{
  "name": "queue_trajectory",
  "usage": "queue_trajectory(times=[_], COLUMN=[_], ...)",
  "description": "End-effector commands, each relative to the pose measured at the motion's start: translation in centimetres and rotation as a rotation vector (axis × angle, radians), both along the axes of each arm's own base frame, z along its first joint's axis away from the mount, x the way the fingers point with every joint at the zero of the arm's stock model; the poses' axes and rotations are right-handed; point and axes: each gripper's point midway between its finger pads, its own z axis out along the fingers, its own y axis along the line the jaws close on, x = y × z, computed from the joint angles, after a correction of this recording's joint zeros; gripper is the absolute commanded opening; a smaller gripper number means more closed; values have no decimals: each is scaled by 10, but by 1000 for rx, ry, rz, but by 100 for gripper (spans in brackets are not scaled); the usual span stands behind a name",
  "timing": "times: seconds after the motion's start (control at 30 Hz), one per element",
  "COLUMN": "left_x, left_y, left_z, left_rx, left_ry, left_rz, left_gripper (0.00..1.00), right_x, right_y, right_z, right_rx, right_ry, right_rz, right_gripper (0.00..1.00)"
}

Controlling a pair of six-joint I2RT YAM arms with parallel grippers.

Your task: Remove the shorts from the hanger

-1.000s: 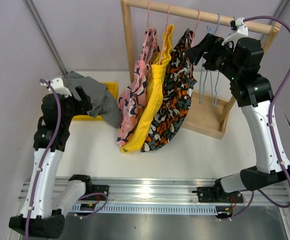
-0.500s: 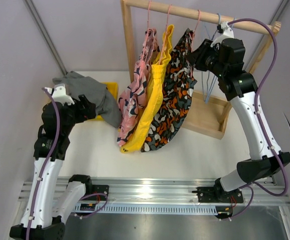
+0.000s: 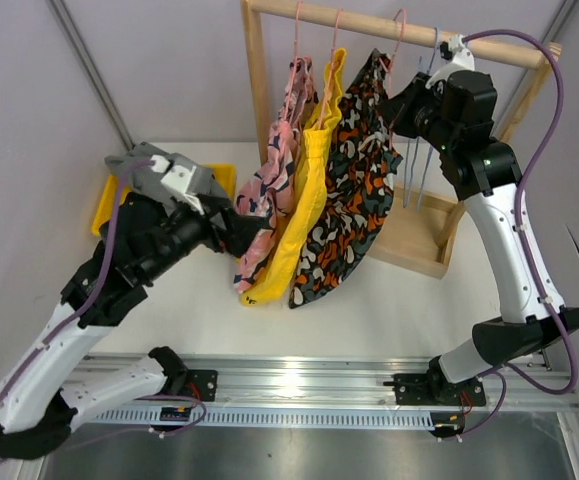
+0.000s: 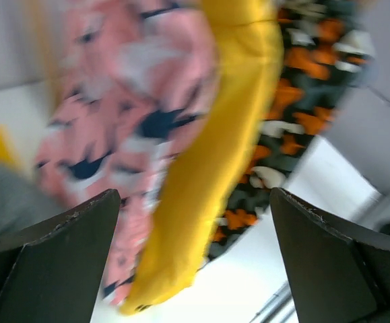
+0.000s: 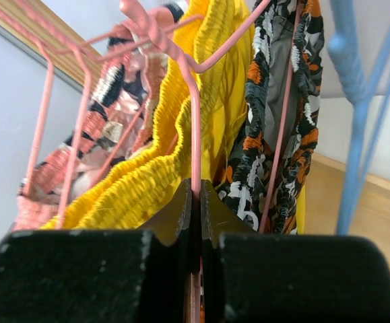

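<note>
The shorts' waist needs to be free to slip off the hanger, so the left gripper will next grab the camouflage shorts by the loose leg near its hem (image 3: 321, 268) (image 4: 240, 207).
Three pairs of shorts hang on pink hangers from the wooden rack (image 3: 257, 90): pink shark-print shorts (image 3: 272, 190), yellow shorts (image 3: 304, 205) and camouflage shorts (image 3: 354, 205). At the top of the camouflage pair, my right gripper (image 3: 401, 105) is shut on a pink wire of that pair's own hanger, on the right side of the shorts (image 5: 147, 175). My left gripper (image 3: 237, 228) is open just left of the pink pair's hem. Its view is blurred, with the yellow shorts (image 4: 215, 168) ahead of its fingers (image 4: 53, 256). Grey shorts (image 3: 134, 162) lie at the yellow bin (image 3: 104, 205).
Empty blue hangers (image 3: 421, 165) hang on the rail right of the camouflage shorts; one blue hanger (image 5: 356, 101) sits close beside my right fingers. The rack's wooden base (image 3: 414, 245) stands on the white table. A metal rail (image 3: 299, 385) runs along the near edge.
My left arm swung right from the yellow bin to the hanging shorts, leaving the grey shorts behind. My right gripper closed on the pink hanger wire, and the camouflage shorts shifted slightly.
</note>
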Motion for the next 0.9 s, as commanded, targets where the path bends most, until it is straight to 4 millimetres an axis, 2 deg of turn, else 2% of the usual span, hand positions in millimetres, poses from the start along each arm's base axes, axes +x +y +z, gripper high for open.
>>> queue_trajectory(times=[0.0,0.07,0.1,0.13,0.17,0.2,0.23,0.33,0.4,0.47,0.63,0.7,0.8,0.83,0.87], left_x=[-20,-26,-43,-49,-49,-59,-58,-68,-67,-65,-52,-43,-30,-26,-24], left_y=[-53,-89,-110,-125,-146,-161,-180,-210,-232,-244,-269,-275,-275,-276,-276], left_z=[38,32,47,49,39,42,39,43,30,31,16,11,9,5,4], left_rx=[0,41,19,16,28,12,0,-31,-12,-25,-10,-5,3,7,4], left_ry=[-127,-132,-163,-168,-150,-154,-156,-174,-163,-174,-155,-156,-156,-153,-155], left_rz=[-180,-263,-334,-378,-414,-459,-483,-537,-559,-561,-538,-503,-433,-417,-405], left_gripper=[99,99,99,99,99,99,99,99,99,99,99,93,71,52,40], right_x=[-31,-41,-49,-52,-55,-60,-64,-74,-79,-85,-100,-107,-115,-117,-121], right_y=[-9,-10,-10,-14,-14,-10,-11,-5,0,-1,-5,-7,-9,-10,-10], right_z=[90,99,106,108,107,108,109,107,102,101,103,107,108,109,110], right_rx=[84,103,115,127,139,146,152,162,161,162,182,195,206,214,219], right_ry=[-216,-224,-235,-233,-220,-216,-213,-194,-178,-177,-177,-183,-177,-173,-176], right_rz=[-29,-39,-37,-71,-75,-66,-75,-66,-54,-54,-48,-40,-35,-32,-24], right_gripper=[0,0,0,0,0,0,0,0,0,0,0,0,0,0,0])
